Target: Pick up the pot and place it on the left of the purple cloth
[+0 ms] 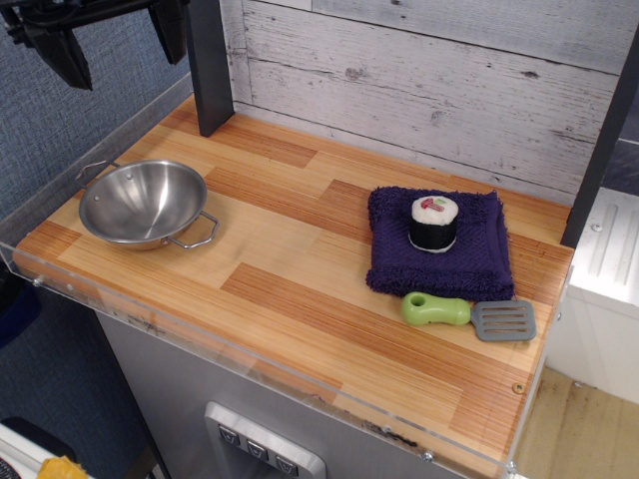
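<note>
I should grip the pot (pixel 143 203) with my gripper next, and I should hold it by its rim (pixel 204 190) so that I can set the pot beside the purple cloth.
The pot (pixel 143 203), a small shiny steel bowl with two wire loop handles, sits upright on the wooden tabletop (pixel 290 249) near its left edge. The purple cloth (pixel 474 249) lies flat on the right side of the table, well apart from the pot. My black gripper (pixel 115 40) hangs at the top left of the view, above and behind the pot, touching nothing. Its two fingers (pixel 65 55) stand wide apart and hold nothing.
A toy sushi roll (pixel 433 222) stands on the cloth. A spatula (pixel 469 313) with a green handle and grey blade lies just in front of the cloth. A dark post (pixel 210 70) stands at the back left. A clear rim edges the table's front and left.
</note>
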`<state>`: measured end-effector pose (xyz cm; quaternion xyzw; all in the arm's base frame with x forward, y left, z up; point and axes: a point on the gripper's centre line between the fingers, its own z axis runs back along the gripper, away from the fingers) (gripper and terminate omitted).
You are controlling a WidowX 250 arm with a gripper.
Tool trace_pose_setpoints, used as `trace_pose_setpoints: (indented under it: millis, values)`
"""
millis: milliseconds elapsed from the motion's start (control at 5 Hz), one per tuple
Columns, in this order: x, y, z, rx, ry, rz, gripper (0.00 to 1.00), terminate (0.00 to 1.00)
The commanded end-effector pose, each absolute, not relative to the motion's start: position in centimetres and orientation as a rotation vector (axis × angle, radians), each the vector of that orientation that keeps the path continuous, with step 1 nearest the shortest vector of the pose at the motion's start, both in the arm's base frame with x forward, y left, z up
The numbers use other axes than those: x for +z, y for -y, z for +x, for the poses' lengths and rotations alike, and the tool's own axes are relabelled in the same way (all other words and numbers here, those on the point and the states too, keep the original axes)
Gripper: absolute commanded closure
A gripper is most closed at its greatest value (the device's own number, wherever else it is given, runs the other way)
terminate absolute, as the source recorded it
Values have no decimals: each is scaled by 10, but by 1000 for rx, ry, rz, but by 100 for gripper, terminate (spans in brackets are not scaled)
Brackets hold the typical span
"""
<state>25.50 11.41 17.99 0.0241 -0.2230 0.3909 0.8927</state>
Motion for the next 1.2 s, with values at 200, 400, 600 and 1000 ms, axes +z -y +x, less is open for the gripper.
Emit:
trace_pose_setpoints:
  millis: [200, 400, 600, 1000]
  values:
    - [174, -123, 262, 943, 449, -9, 0, 0]
    - [169, -131, 272, 1012, 454, -30, 0, 0]
    - [156, -139, 285, 1068, 428, -33, 0, 0]
    - [115, -149, 315, 1073, 380, 3, 0, 0]
